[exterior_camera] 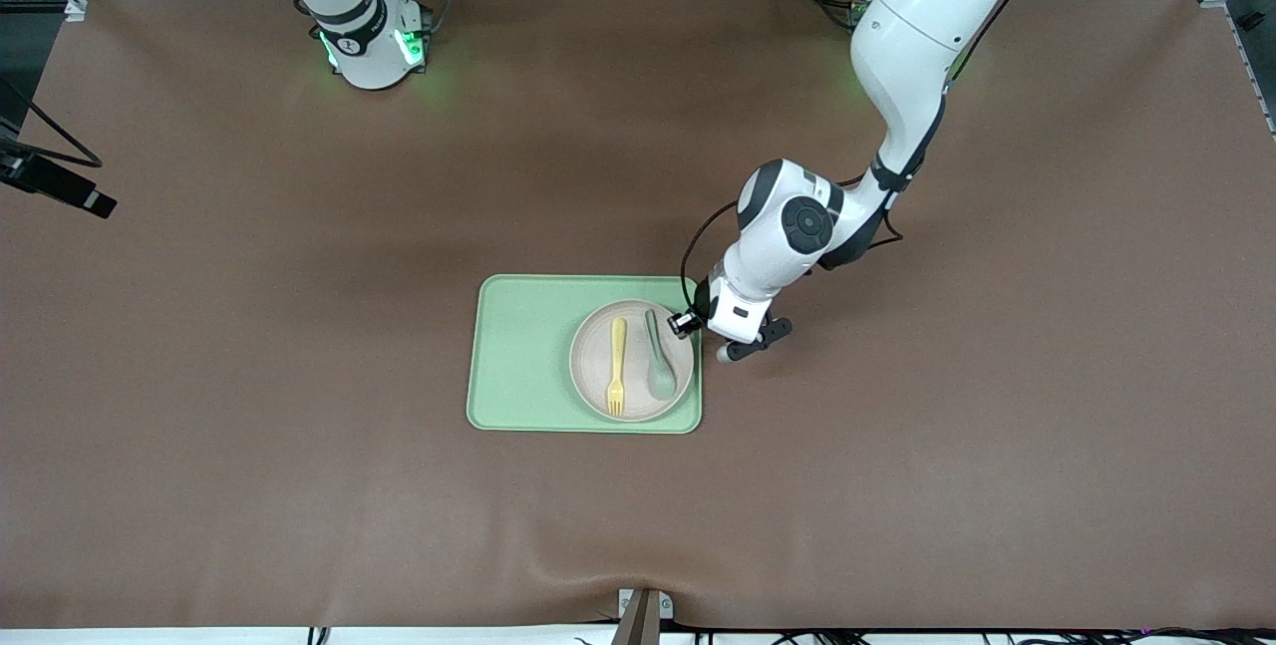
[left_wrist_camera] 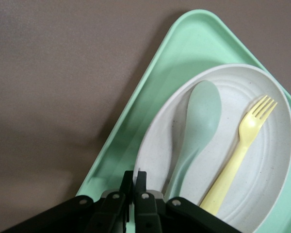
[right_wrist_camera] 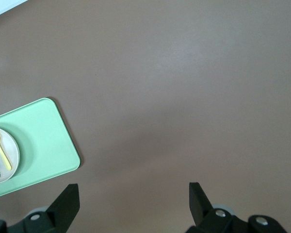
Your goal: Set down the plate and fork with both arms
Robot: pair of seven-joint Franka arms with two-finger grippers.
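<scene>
My left gripper is ready to open: the pale plate's base (exterior_camera: 631, 408) is on the light-green tray (exterior_camera: 518, 356), inside the tray's rim.
The pale plate (exterior_camera: 635, 388) lies on the light-green tray (exterior_camera: 518, 356), at the tray's end toward the left arm. The yellow fork (exterior_camera: 617, 366) and a grey-green spoon (exterior_camera: 658, 366) lie side by side on the plate. My left gripper (exterior_camera: 690, 322) is shut on the plate's rim beside the spoon's handle. In the left wrist view the gripper (left_wrist_camera: 138, 177) pinches the rim of the plate (left_wrist_camera: 276, 165), with the spoon (left_wrist_camera: 199, 121) and the fork (left_wrist_camera: 242, 145) close by. My right gripper (right_wrist_camera: 133, 191) is open and empty over bare table, partly in the front view, at its left edge.
The brown table mat (exterior_camera: 897, 485) spreads wide on all sides of the tray. In the right wrist view the tray (right_wrist_camera: 43, 141) with the plate (right_wrist_camera: 12, 158) lies off to one side. The right arm's base (exterior_camera: 374, 47) stands at the table's back edge.
</scene>
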